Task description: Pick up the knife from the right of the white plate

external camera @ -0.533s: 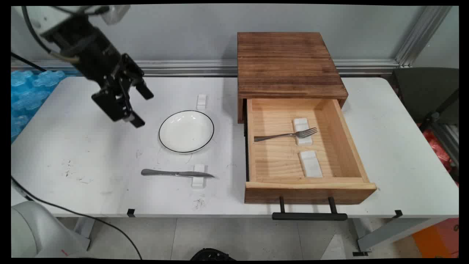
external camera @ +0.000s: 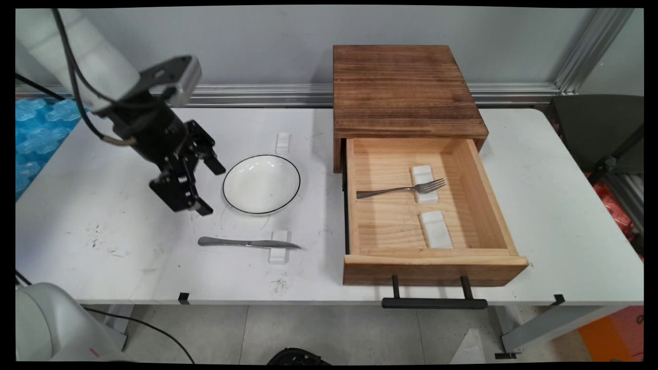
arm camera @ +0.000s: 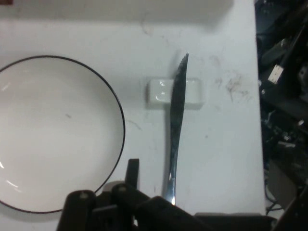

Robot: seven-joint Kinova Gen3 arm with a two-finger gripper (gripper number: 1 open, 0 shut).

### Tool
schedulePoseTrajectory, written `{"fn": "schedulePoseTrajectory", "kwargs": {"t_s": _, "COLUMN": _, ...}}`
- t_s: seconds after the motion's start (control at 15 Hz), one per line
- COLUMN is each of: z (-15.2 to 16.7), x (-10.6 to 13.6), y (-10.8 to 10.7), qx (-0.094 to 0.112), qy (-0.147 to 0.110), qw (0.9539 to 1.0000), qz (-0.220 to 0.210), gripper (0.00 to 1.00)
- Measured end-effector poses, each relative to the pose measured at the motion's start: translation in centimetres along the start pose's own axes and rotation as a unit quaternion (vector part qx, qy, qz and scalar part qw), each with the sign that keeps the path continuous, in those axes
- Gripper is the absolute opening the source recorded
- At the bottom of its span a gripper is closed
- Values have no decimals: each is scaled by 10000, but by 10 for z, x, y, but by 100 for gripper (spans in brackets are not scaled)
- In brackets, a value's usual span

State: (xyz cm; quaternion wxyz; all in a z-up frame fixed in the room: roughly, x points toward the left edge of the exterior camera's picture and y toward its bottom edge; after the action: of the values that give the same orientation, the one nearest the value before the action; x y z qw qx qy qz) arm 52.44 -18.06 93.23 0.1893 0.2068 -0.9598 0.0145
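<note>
The gripper grabs the serrated knife by its metal handle [external camera: 220, 242] next, to move the knife into the open drawer.
My black gripper [external camera: 209, 189] hangs open just left of a white plate [external camera: 261, 184] with a thin black rim, and holds nothing. Below it a metal knife [external camera: 247, 243] lies flat on the table, blade pointing right and resting on a small white block [external camera: 278, 253]. The gripper is above the knife's handle end and apart from it. In the hand view the knife [arm camera: 175, 139] runs up the middle, its blade across the block [arm camera: 161, 91], with the plate [arm camera: 53, 134] to the left.
A dark wooden box [external camera: 406, 92] stands at the back right, its drawer [external camera: 434, 259] pulled out. Inside, a fork [external camera: 406, 189] rests on a white block, with a second block [external camera: 437, 230] nearer the front. Another white block [external camera: 282, 142] lies behind the plate.
The gripper has come down and to the right, from the table's back left to beside the plate's left rim. Nothing on the table has moved.
</note>
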Motion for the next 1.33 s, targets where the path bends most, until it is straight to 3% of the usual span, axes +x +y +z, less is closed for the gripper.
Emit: {"fn": "schedulePoseTrajectory", "kwargs": {"t_s": 1.33, "z": 135, "x": -29, "y": 9, "qx": 317, "qy": -573, "qw": 9969, "qz": 434, "gripper": 100}}
